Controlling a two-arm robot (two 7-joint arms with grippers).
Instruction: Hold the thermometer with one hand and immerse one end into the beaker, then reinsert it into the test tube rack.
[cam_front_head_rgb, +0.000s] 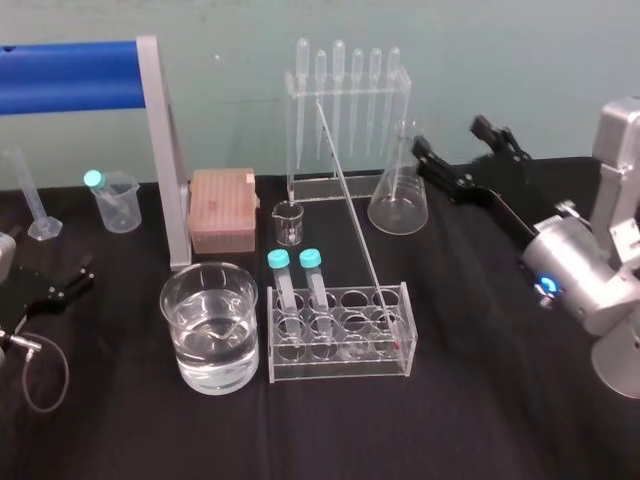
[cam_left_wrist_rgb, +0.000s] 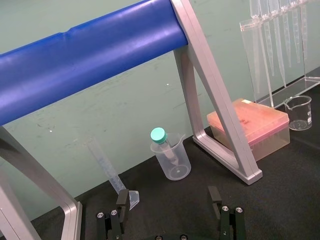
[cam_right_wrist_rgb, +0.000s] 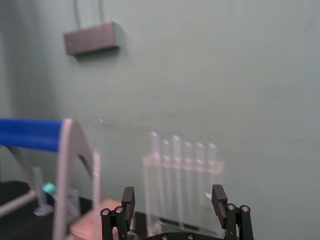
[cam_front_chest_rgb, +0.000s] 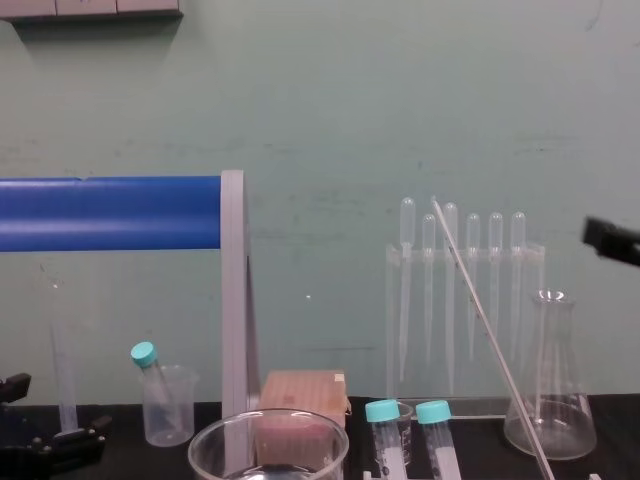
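Note:
My right gripper reaches the thermometer and grabs its upper part (cam_front_chest_rgb: 464, 264) above the rack next, since the rack surrounds the red-tipped end.
The thermometer (cam_front_head_rgb: 352, 205) (cam_front_chest_rgb: 487, 330) leans in the clear test tube rack (cam_front_head_rgb: 340, 372), its red tip low in a right-hand hole and its top resting toward the pipette stand. The beaker (cam_front_head_rgb: 175, 320) (cam_front_chest_rgb: 268, 440), part full of water, stands just left of the rack. My right gripper (cam_front_head_rgb: 448, 135) (cam_right_wrist_rgb: 173, 197) hovers open at the back right, above and right of the rack, holding nothing; one of its fingers (cam_front_chest_rgb: 610, 240) enters the chest view. My left gripper (cam_front_head_rgb: 80, 275) (cam_left_wrist_rgb: 169, 200) rests open and empty at the table's left edge.
A pipette stand (cam_front_head_rgb: 345, 110) stands behind the rack, a conical flask (cam_front_head_rgb: 400, 195) to its right. Two teal-capped tubes (cam_front_head_rgb: 297, 285) sit in the rack. A tiny beaker (cam_front_head_rgb: 288, 222), pink tip box (cam_front_head_rgb: 222, 208), blue-bar frame (cam_front_head_rgb: 160, 140), small beaker with tube (cam_front_head_rgb: 115, 200) and measuring cylinder (cam_front_head_rgb: 30, 195) fill the back left.

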